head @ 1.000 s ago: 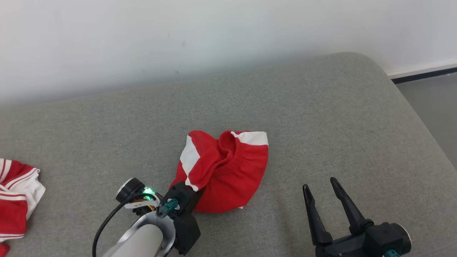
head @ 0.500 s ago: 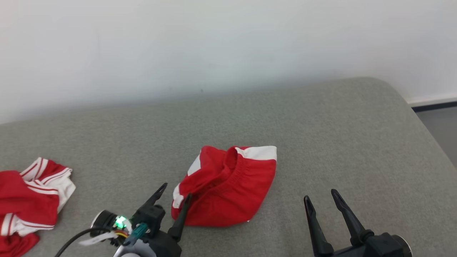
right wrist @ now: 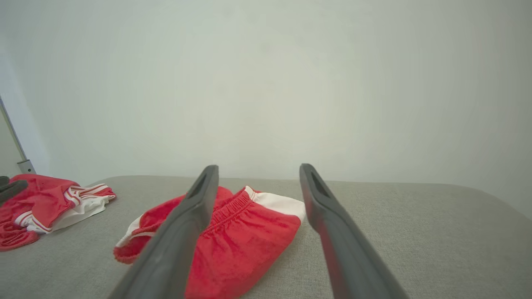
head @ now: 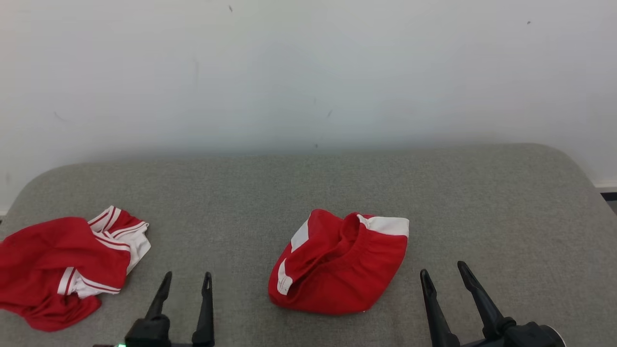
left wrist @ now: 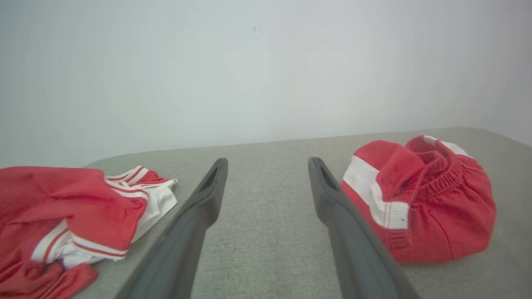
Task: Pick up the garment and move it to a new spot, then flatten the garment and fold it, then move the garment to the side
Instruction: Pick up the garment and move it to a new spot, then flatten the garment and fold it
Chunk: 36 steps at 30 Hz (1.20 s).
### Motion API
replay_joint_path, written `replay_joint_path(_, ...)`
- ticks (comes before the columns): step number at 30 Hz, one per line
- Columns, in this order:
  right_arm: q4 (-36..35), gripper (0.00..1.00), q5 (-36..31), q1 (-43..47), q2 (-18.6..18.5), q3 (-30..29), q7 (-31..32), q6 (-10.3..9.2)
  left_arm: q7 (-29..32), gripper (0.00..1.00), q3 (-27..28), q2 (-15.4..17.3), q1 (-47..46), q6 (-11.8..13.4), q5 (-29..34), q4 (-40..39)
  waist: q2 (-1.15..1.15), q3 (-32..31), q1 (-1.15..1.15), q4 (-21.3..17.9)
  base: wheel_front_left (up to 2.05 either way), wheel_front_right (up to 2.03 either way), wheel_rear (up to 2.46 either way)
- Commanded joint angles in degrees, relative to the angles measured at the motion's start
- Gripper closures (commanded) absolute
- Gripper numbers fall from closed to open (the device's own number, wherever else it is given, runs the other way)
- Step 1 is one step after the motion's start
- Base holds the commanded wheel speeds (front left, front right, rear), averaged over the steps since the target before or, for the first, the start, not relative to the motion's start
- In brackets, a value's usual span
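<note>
The garment lies slack and its waistband is bunched up, so the robot's left gripper should next pinch the white end of the waistband.
The garment is a pair of red shorts with white side panels, lying bunched on the grey cushion, waistband up. My left gripper stands open near the front edge, well to the left of the garment and apart from it. In the left wrist view the garment lies just right of the open left gripper. My right gripper is open too, a short way right of the garment. In the right wrist view the garment lies past the open right gripper, behind its left finger.
A second red and white garment lies crumpled at the cushion's left end, also in the left wrist view and the right wrist view. A white wall rises behind the cushion. The cushion rounds off at the right edge.
My left gripper has let go of the garment, opened and drawn back to the lower left. The garment has settled on the cushion. The head camera has tilted up.
</note>
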Motion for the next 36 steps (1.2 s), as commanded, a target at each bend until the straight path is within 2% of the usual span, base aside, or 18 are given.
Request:
replay_joint_path(1,-0.34,0.0,-0.18,0.6,-0.04,-0.15,-0.11,-0.1,-0.3,0.0,1.53,-0.82,2.23,0.75,0.53,-1.77,0.0,-0.43,0.01,0.92,0.0,0.0,0.0)
replay_joint_path(3,-0.61,0.0,-0.49,0.79,0.04,-0.3,-0.11,-0.1,-0.25,0.0,4.83,-2.37,5.49,1.44,1.48,-5.55,0.0,-0.41,0.01,1.12,0.0,0.0,0.0)
replay_joint_path(8,-1.17,0.0,-0.9,1.82,0.06,-0.83,-0.11,-0.1,-0.25,0.0,8.89,-4.85,10.05,0.69,4.73,-11.09,0.0,-0.68,0.01,1.27,0.0,0.0,0.0)
replay_joint_path(12,-0.77,0.0,-1.84,3.35,-0.2,-0.29,-0.12,-0.1,-0.25,0.0,9.74,-6.33,13.25,-1.16,7.82,-13.72,0.0,-1.39,0.01,1.24,0.0,0.0,0.0)
replay_joint_path(21,-0.57,0.0,-1.71,5.9,-0.1,-0.71,-0.11,-0.1,-0.25,0.0,10.89,-8.13,17.23,-4.27,11.11,-12.17,0.0,-2.3,0.01,1.07,0.0,0.0,0.0)
replay_joint_path(36,0.37,0.0,-0.12,5.39,0.24,-0.98,-0.11,-0.1,-0.25,0.0,12.51,-9.3,16.29,-6.41,12.53,-10.62,0.0,-2.42,0.01,0.48,0.0,0.0,0.0)
